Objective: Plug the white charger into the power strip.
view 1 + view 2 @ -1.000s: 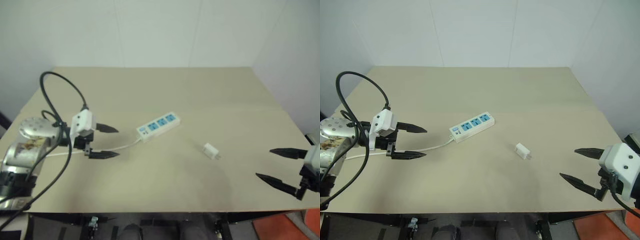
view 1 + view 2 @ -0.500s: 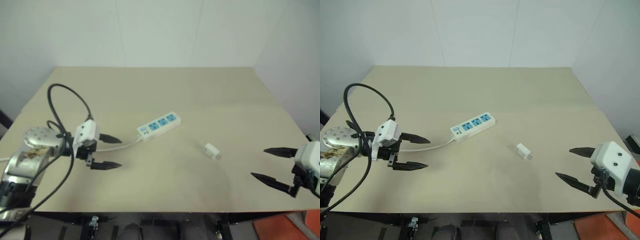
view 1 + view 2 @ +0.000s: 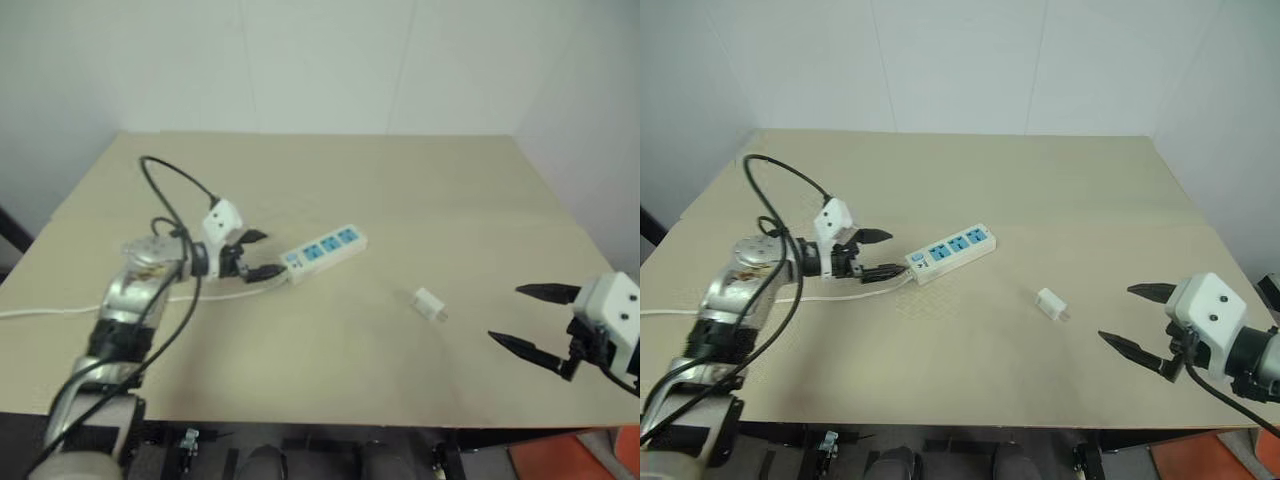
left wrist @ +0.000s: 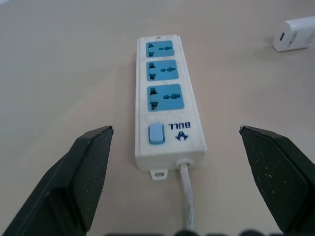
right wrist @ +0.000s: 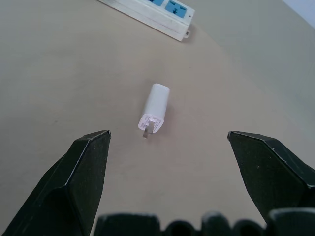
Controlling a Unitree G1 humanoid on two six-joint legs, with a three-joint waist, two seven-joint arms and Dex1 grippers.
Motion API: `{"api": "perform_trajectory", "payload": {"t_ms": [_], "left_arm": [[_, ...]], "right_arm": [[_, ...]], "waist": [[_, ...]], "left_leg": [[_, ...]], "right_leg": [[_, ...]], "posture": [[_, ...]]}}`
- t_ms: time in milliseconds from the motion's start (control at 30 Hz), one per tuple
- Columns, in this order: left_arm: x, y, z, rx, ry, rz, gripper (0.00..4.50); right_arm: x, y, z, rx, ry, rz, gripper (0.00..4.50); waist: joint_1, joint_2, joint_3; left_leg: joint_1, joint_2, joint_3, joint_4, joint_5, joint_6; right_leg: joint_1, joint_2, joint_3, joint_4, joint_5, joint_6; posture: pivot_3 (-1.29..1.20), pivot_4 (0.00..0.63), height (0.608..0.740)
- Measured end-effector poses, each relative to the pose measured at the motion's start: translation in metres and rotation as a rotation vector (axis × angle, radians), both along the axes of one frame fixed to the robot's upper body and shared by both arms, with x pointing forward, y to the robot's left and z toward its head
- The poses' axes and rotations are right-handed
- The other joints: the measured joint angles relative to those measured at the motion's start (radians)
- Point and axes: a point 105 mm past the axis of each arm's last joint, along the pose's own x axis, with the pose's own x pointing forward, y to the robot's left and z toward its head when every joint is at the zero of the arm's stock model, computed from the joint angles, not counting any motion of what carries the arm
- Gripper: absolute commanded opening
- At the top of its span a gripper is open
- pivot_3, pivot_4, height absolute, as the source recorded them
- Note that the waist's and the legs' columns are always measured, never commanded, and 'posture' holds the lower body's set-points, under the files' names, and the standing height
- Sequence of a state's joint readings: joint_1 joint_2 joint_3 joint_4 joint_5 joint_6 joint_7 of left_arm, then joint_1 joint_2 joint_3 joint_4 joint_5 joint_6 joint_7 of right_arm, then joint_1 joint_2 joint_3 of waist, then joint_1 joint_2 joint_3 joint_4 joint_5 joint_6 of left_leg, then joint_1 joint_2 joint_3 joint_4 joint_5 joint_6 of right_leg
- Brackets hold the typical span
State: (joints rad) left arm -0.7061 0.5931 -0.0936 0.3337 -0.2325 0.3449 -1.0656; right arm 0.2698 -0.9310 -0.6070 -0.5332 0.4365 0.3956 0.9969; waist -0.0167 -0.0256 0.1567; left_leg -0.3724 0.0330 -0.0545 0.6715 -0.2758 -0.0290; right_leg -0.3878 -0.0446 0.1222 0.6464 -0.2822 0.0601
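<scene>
The white charger has thin metal prongs that stick out of one end, so the right gripper should next grab the flat sides of the charger's body (image 3: pixel 427 301) to plug it in.
The power strip (image 3: pixel 324 249) is a slim white bar with three blue sockets, lying near the middle of the tan table; its switch end (image 4: pixel 156 133) and thin cord (image 4: pixel 187 196) face my left gripper. My left gripper (image 3: pixel 259 254) is open, right at the strip's switch end, its fingers (image 4: pixel 81 169) standing wide either side of the strip. The white charger (image 3: pixel 429 304) lies on its side to the right of the strip, prongs (image 5: pixel 145 132) toward my right gripper. My right gripper (image 3: pixel 528 317) is open, near the table's right front edge, well short of the charger.
The strip's white cord (image 3: pixel 60 309) trails left across the table to its left edge. A black cable (image 3: pixel 170 190) loops above my left arm. The tan table (image 3: pixel 400 190) has bare surface behind and in front of the strip and charger.
My left gripper has swung forward and to the right, up to the strip's switch end. My right gripper has crept slightly toward the charger. Strip and charger lie as before.
</scene>
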Motion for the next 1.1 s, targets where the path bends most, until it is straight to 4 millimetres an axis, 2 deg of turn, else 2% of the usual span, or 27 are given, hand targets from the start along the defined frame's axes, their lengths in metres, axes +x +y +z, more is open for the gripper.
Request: {"api": "perform_trajectory", "payload": {"t_ms": [133, 267, 400, 567, 733, 1100], "left_arm": [[0.009, -0.019, -0.018, -0.014, 0.045, -0.031, 4.5], [0.014, -0.027, -0.033, -0.034, 0.06, -0.037, 4.5], [0.02, -0.023, -0.038, -0.089, 0.007, 0.003, 4.5], [0.022, -0.014, -0.051, -0.098, 0.025, 0.035, 4.5], [0.019, -0.021, -0.066, -0.139, 0.039, 0.021, 4.5], [0.025, -0.033, -0.065, -0.206, -0.069, 0.039, 4.5]], "right_arm": [[0.0, 0.005, 0.003, 0.005, -0.014, 0.006, 4.49], [-0.002, 0.009, 0.004, 0.015, -0.02, 0.013, 4.49], [-0.003, 0.011, 0.004, 0.028, -0.035, 0.003, 4.49], [-0.002, 0.012, 0.005, 0.033, -0.048, -0.006, 4.49], [0.0, 0.014, 0.009, 0.04, -0.067, -0.012, 4.49], [0.0, 0.02, 0.01, 0.066, -0.082, -0.011, 4.49]], "waist": [[0.001, 0.0, 0.0], [-0.001, 0.0, 0.0], [0.001, 0.0, 0.0], [0.002, 0.0, 0.0], [0.004, 0.0, 0.0], [0.006, 0.0, 0.0]], "left_leg": [[0.0, 0.0, 0.0, 0.001, 0.0, 0.0], [0.0, 0.0, 0.0, 0.001, 0.0, 0.0], [-0.001, 0.0, 0.0, 0.002, 0.0, 0.0], [-0.001, 0.0, -0.001, 0.002, 0.0, 0.0], [-0.001, -0.001, -0.001, 0.003, 0.0, 0.0], [-0.001, -0.001, -0.001, 0.004, 0.0, 0.001]], "right_leg": [[0.0, 0.0, 0.0, 0.0, 0.0, 0.0], [0.0, 0.0, 0.0, 0.0, 0.0, 0.0], [0.0, 0.0, 0.0, 0.001, 0.0, 0.0], [0.0, 0.0, 0.0, 0.001, 0.0, 0.0], [0.0, 0.0, -0.001, 0.001, 0.0, 0.0], [0.001, 0.0, -0.001, 0.002, 0.0, 0.0]], "posture": [[0.0, 0.15, 0.74], [0.0, 0.15, 0.74], [0.0, 0.15, 0.74], [0.0, 0.15, 0.74], [0.0, 0.15, 0.74], [0.0, 0.15, 0.74]]}}
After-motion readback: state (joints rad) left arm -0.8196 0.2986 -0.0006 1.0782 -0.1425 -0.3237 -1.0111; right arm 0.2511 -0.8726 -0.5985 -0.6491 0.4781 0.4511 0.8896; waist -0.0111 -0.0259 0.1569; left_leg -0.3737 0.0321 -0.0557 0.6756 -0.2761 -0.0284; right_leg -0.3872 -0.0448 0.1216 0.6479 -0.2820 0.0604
